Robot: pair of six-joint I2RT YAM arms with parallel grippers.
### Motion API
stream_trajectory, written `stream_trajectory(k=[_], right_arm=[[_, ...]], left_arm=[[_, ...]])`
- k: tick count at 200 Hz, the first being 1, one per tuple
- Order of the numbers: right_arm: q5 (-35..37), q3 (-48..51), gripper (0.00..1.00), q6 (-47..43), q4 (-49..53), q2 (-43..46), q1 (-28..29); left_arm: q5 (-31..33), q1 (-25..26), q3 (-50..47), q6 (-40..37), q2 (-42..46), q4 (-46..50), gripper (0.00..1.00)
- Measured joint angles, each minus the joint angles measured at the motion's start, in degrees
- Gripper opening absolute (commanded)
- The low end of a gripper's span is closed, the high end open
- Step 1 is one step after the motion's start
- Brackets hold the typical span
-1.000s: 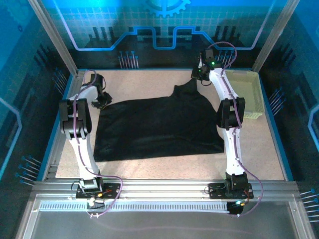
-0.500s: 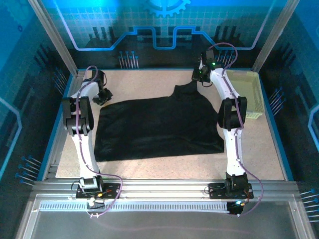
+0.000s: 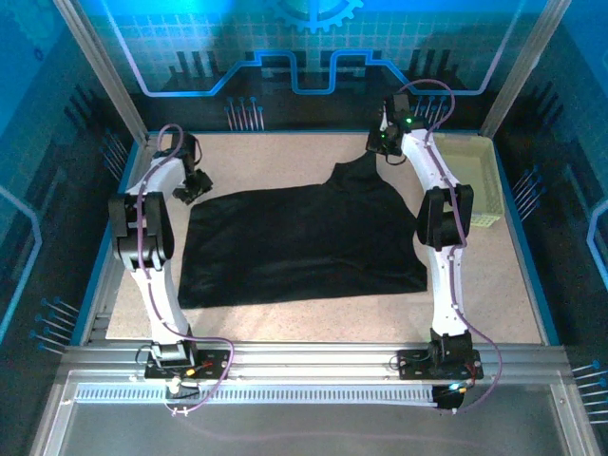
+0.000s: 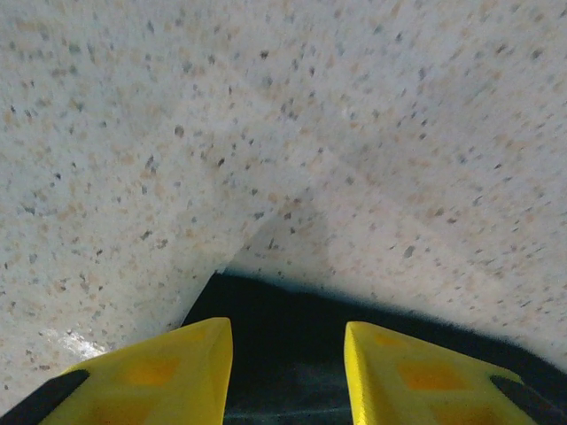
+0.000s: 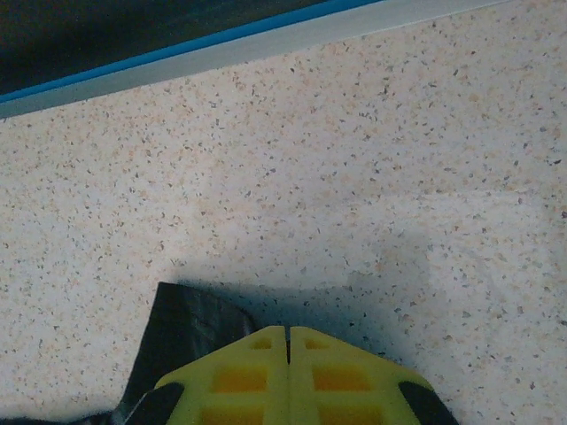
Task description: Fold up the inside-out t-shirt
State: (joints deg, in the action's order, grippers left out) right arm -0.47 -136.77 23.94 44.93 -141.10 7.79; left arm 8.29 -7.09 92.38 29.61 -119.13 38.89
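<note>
The robot's left gripper has to grip the inside-out t-shirt [image 3: 304, 242] by its far corner [image 3: 197, 208] next. Then it can fold the t-shirt's far edge over the t-shirt's near half.
The inside-out t-shirt [image 3: 304, 242] lies spread flat and black across the middle of the table, with a narrow peak of cloth rising toward the far right. My left gripper [image 3: 187, 193] is at the shirt's far left corner. Its yellow fingers stand open [image 4: 288, 326], and the shirt's corner [image 4: 288, 372] lies below the gap. My right gripper [image 3: 375, 152] is at the far right, by the peak. Its fingers are shut tight [image 5: 288, 329], and black cloth [image 5: 182, 328] runs under the left finger. I cannot tell whether any cloth is pinched.
A pale yellow-green basket [image 3: 475, 180] stands at the right side of the table, just beyond the right arm. Bare speckled tabletop [image 3: 275, 157] surrounds the shirt. The blue-edged back rim [image 5: 221, 40] runs close beyond the right gripper.
The left arm has shifted a little, its gripper staying low at the shirt's far left corner. The shirt and the right arm look unchanged.
</note>
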Motion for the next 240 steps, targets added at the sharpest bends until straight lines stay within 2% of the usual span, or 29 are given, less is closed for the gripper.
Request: stream_trajectory(k=[92, 110, 152, 172, 207, 223, 240], right_arm=[[0.0, 1.5, 0.0, 0.0, -0.5, 0.0, 0.0], [0.0, 1.5, 0.0, 0.0, -0.5, 0.1, 0.0], [0.0, 1.6, 0.0, 0.0, -0.5, 0.1, 0.0], [0.0, 2.6, 0.0, 0.0, -0.7, 0.4, 0.0], [0.0, 3.4, 0.0, 0.0, -0.9, 0.9, 0.0], [0.0, 3.4, 0.0, 0.0, -1.0, 0.9, 0.0], [0.0, 3.4, 0.0, 0.0, -1.0, 1.1, 0.0]], left_arm=[[-1.5, 0.1, 1.8, 0.0, -5.7, 0.2, 0.4], [-1.4, 0.1, 1.9, 0.0, -5.9, 0.2, 0.35], [-1.4, 0.1, 4.2, 0.0, -7.3, 1.4, 0.34], [-1.4, 0.1, 6.4, 0.0, -8.6, 2.4, 0.29], [-1.5, 0.1, 8.1, 0.3, -9.6, 2.9, 0.16], [-1.5, 0.1, 8.1, 0.1, -9.6, 2.9, 0.07], [-1.7, 0.1, 8.1, 0.3, -9.5, 2.8, 0.04]])
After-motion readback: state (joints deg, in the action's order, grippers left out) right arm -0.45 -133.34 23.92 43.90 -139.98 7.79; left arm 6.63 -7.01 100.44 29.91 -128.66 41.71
